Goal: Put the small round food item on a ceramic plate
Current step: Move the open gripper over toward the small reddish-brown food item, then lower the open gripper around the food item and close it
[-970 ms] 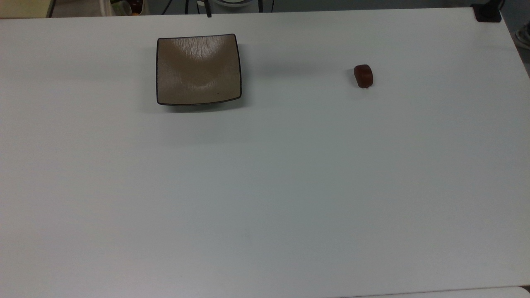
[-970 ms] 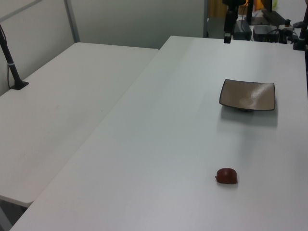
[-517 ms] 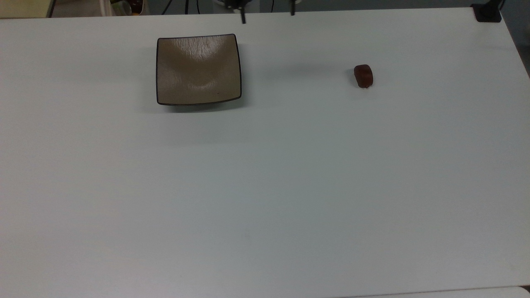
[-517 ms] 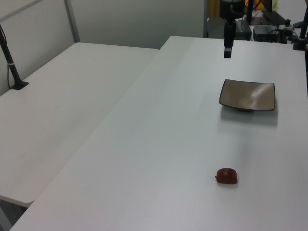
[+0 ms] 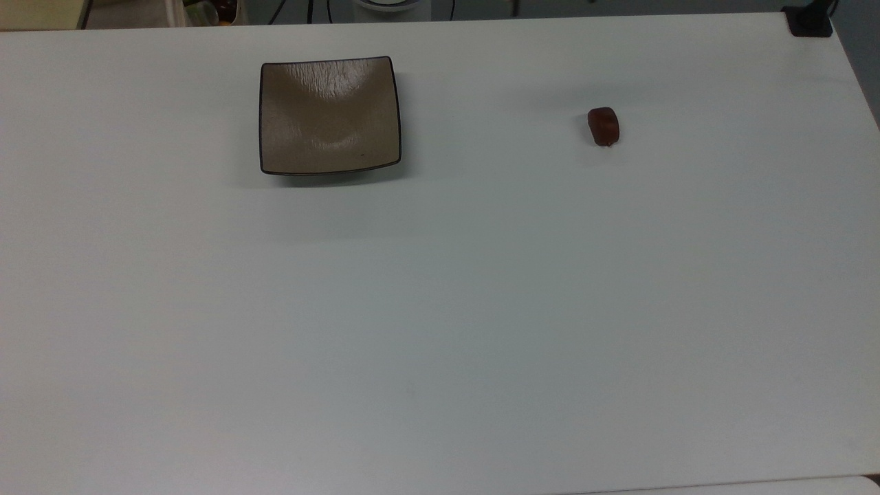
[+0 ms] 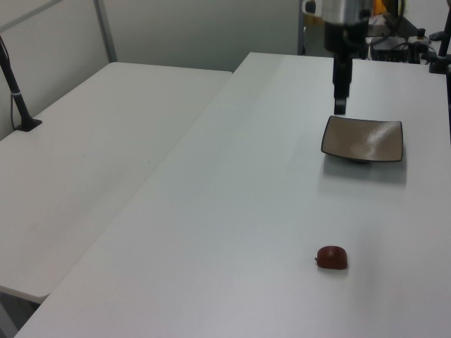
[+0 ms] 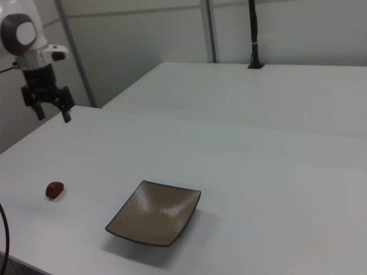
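The food item needs to go on the ceramic plate [image 6: 363,139], so my gripper needs to grip it by its rounded sides.
The small round food item [image 5: 603,126] is a glossy reddish-brown lump lying alone on the white table [image 5: 440,309], far to the top view's right of the plate. The ceramic plate [image 5: 330,115] is square, tan and dark-rimmed, with nothing on it. In the right view the food item [image 7: 55,189] lies to the left of the plate [image 7: 155,212]. My gripper [image 7: 54,116] hangs open and empty in the air above the table, well above the food item. In the left view the gripper [image 6: 340,105] points down just beyond the plate [image 6: 363,139], far from the food item [image 6: 332,257].
A second white table [image 6: 106,141] adjoins this one. A black post [image 6: 17,91] is clamped to its edge. A black clamp [image 5: 810,20] sits at the table's corner at the top view's upper right. Equipment and cables [image 6: 394,35] stand past the far edge.
My gripper has travelled toward the top view's right along the far edge and come lower and nearer in the left view. Plate and food item have not moved.
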Tool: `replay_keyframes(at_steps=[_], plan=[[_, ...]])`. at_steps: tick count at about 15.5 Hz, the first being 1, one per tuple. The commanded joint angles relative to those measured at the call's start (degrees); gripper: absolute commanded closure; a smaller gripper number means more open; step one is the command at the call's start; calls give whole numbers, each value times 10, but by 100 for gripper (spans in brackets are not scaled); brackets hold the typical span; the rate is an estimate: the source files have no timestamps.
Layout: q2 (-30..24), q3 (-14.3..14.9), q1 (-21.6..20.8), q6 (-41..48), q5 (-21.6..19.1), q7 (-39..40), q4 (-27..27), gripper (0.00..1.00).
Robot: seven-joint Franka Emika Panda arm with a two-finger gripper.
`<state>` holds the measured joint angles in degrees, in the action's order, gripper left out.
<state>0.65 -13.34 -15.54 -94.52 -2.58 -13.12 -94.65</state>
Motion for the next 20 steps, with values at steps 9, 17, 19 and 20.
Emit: replay_keyframes(at_steps=[9,17,19,20], plan=[[77,-60,-70,-107,4,-125,-53,0],[101,-60,-83,-212,12,-137,-135,0],[118,-60,-87,-233,38,-162,-140,0],[125,-60,-88,-251,48,-175,-148,0]])
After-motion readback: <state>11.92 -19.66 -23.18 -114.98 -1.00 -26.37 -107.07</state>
